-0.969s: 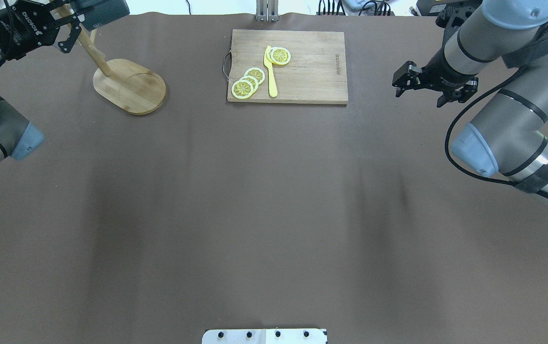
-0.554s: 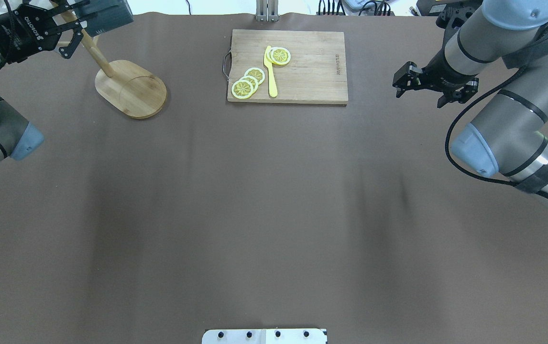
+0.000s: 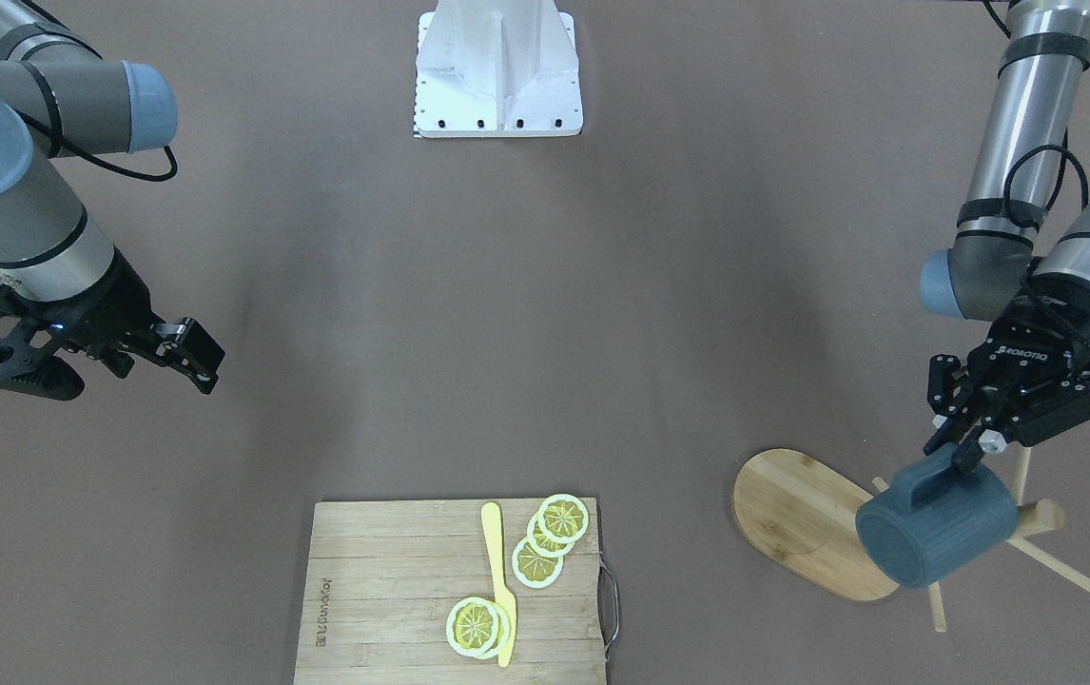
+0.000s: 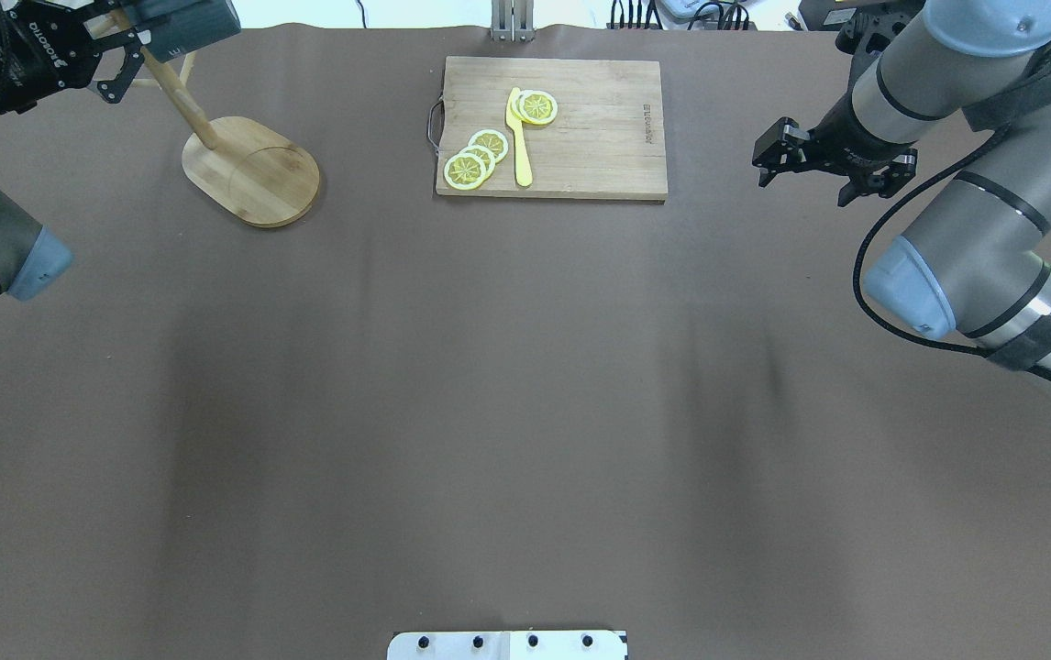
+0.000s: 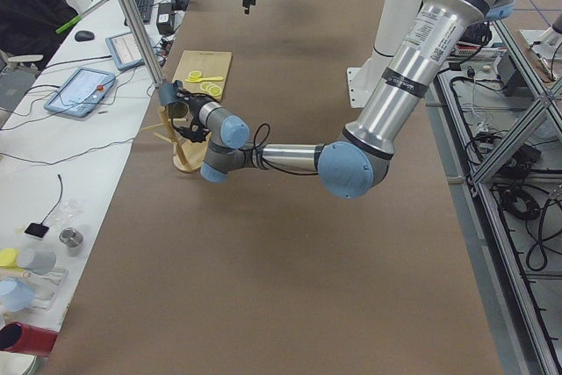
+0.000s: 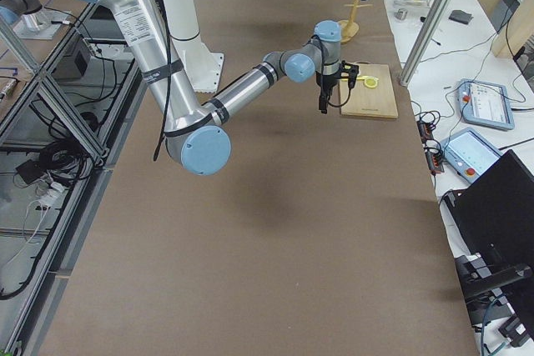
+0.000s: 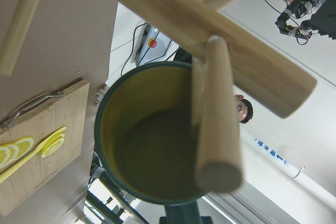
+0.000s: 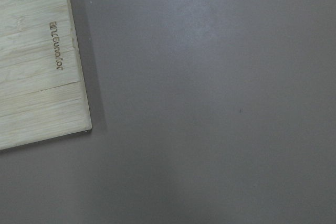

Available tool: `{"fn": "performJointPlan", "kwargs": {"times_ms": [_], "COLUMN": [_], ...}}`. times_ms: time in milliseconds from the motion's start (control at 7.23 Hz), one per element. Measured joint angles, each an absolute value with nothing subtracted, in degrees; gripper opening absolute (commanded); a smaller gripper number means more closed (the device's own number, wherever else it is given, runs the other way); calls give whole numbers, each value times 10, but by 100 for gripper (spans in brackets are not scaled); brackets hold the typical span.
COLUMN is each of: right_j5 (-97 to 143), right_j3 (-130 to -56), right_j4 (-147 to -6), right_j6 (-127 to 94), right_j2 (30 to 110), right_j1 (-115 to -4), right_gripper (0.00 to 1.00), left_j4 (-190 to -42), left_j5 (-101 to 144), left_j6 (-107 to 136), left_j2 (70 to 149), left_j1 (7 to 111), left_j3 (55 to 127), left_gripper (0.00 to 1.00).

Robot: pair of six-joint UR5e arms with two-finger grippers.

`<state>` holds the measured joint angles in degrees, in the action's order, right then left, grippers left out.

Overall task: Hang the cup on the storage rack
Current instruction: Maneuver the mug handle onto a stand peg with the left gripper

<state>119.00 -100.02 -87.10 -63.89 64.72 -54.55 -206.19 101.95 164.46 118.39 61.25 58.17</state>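
The rack peg behind the post (image 7: 197,90) reaches inside the cup's rim (image 7: 104,108) and the cup would hang there, so it is time for my left gripper to release it.
The dark slate-blue cup (image 3: 935,533) hangs tilted in the air, its open mouth toward the storage rack's pegs (image 3: 1063,571). My left gripper (image 3: 971,449) is shut on the cup's handle from above. In the overhead view the left gripper (image 4: 122,50) and cup (image 4: 182,18) sit at the far left edge, above the rack's slanting post (image 4: 172,87) and oval base (image 4: 250,170). The left wrist view looks into the cup's yellow inside (image 7: 152,150), with a peg (image 7: 215,124) across its mouth. My right gripper (image 4: 824,170) is open and empty at the far right.
A wooden cutting board (image 4: 599,137) with lemon slices (image 4: 475,160) and a yellow knife (image 4: 519,137) lies at the far middle. Its corner shows in the right wrist view (image 8: 37,61). The robot's white base plate (image 3: 497,67) is at the near edge.
My left gripper has moved with the cup a little toward the far left, along the rack's top. The rack's base shifted slightly. The right arm has not moved.
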Motion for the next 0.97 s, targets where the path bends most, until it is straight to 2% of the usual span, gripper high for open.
{"fn": "performJointPlan", "kwargs": {"times_ms": [554,830,969], "right_j5": [1190,1190,1190], "right_j3": [-1000,-1000,-1000], "right_j4": [-871,-871,-871], "right_j6": [-639,-639,-639], "right_j2": [647,647,647], "right_j1": [-545,-545,-545], "right_gripper": [100,100,100], "left_j4": [-2061,-2059,-2058], "left_j5": [1015,1013,1011], "left_j6": [1648,1649,1650], "left_j2": [1186,1188,1188], "left_j1": [616,616,616], "left_j3": [574,573,572], "left_gripper": [0,46,54]}}
